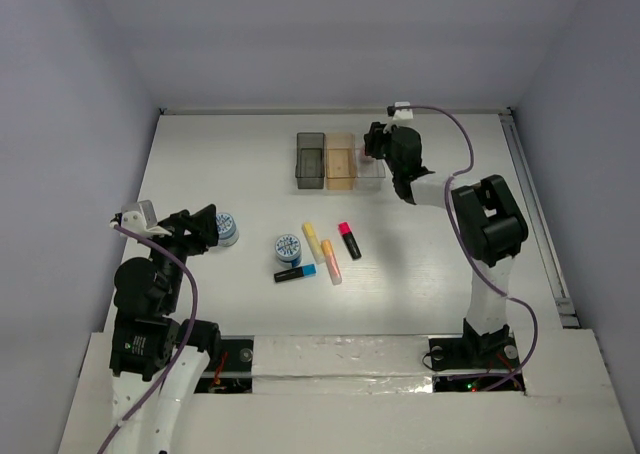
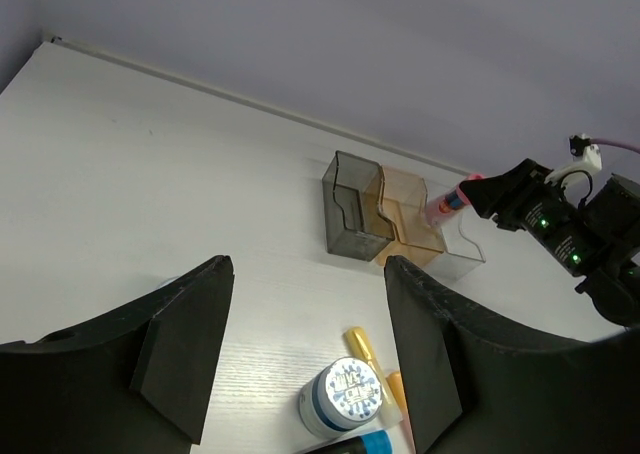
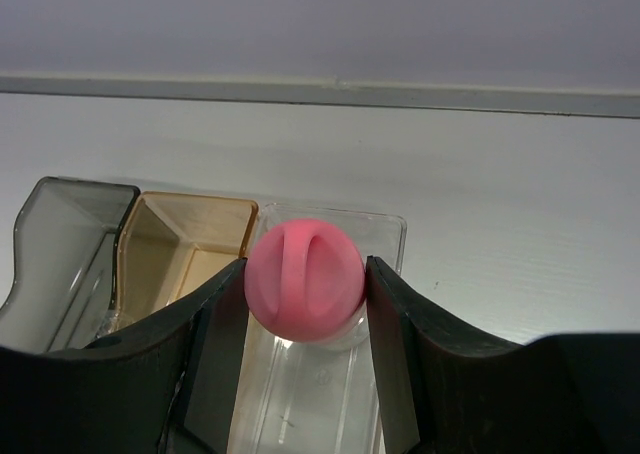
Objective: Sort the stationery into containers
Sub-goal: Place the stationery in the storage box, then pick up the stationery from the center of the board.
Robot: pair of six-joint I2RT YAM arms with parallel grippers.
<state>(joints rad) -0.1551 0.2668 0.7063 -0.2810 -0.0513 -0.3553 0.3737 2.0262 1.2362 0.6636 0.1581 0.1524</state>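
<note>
The small pink bottle (image 3: 304,277) hangs between the clear bin's sides and would end up inside the clear bin, so the robot's right gripper should open now.
My right gripper (image 1: 376,150) is shut on the small pink bottle (image 3: 304,277) and holds it over the clear bin (image 3: 330,394), the right one of three joined bins. The amber bin (image 1: 340,161) is in the middle and the dark grey bin (image 1: 310,159) on the left. My left gripper (image 1: 207,228) is open and empty, right beside one blue-and-white tub (image 1: 227,228). The other tub (image 1: 288,248) lies mid-table with the yellow (image 1: 313,242), orange (image 1: 330,261), blue-black (image 1: 295,272) and pink-black (image 1: 349,240) highlighters.
A raised rail (image 1: 535,214) runs along the table's right edge. Grey walls enclose the table at the back and on both sides. The right arm's cable (image 1: 455,134) loops above the back right of the table.
</note>
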